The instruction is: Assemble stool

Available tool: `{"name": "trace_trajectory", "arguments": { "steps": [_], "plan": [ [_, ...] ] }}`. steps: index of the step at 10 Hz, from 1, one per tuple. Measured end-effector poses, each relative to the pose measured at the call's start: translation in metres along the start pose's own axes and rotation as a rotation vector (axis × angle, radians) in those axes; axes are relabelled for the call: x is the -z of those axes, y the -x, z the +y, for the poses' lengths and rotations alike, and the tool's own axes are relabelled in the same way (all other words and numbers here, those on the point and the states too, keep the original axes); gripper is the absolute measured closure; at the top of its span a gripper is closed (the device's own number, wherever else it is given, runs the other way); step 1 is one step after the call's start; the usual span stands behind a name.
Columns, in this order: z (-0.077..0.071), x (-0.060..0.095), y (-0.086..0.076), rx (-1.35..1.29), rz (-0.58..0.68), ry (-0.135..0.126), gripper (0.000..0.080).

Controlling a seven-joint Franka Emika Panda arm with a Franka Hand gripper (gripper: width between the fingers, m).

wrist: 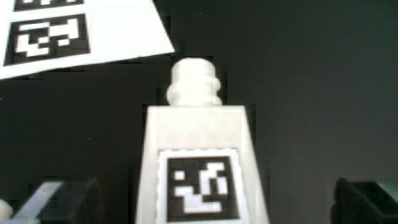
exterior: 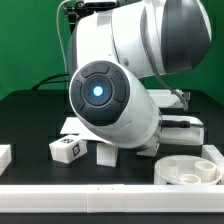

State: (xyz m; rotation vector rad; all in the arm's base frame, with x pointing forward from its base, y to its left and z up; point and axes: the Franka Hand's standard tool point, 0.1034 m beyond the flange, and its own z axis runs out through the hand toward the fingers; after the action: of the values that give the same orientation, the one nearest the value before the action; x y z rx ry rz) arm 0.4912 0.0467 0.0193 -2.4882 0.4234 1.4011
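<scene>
My gripper is around the tagged leg, which reaches down between my fingers in the wrist view, one on either side, so it should close. Closing now would hold it.
In the wrist view a white stool leg [wrist: 199,150] lies on the black table, its square tag facing up and its threaded tip [wrist: 192,80] pointing away. My gripper [wrist: 205,205] is open and straddles the leg. One dark finger [wrist: 45,200] stands off each side, the other [wrist: 365,198] with a clear gap to the leg. In the exterior view the arm's body hides the gripper. The round rimmed seat [exterior: 190,170] lies at the exterior view's right. A tagged leg [exterior: 68,148] and another white leg [exterior: 105,156] lie at the left under the arm.
The marker board [wrist: 71,35] lies beyond the leg's tip in the wrist view. A long white rail [exterior: 90,196] runs along the front edge in the exterior view. Another white piece [exterior: 5,155] sits at the far left edge.
</scene>
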Motion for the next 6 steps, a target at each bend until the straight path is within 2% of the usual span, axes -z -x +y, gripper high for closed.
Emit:
{"name": "trace_trajectory", "arguments": {
  "steps": [2, 3, 4, 6],
  "plan": [
    [0.0, 0.0006, -0.0001, 0.002, 0.001, 0.0, 0.0174],
    [-0.0002, 0.0008, -0.0002, 0.002, 0.002, 0.0, 0.0345],
    [-0.0002, 0.0008, -0.0001, 0.003, 0.002, 0.0, 0.0465],
    [-0.0002, 0.0008, -0.0001, 0.004, 0.002, 0.0, 0.0465]
  ]
}}
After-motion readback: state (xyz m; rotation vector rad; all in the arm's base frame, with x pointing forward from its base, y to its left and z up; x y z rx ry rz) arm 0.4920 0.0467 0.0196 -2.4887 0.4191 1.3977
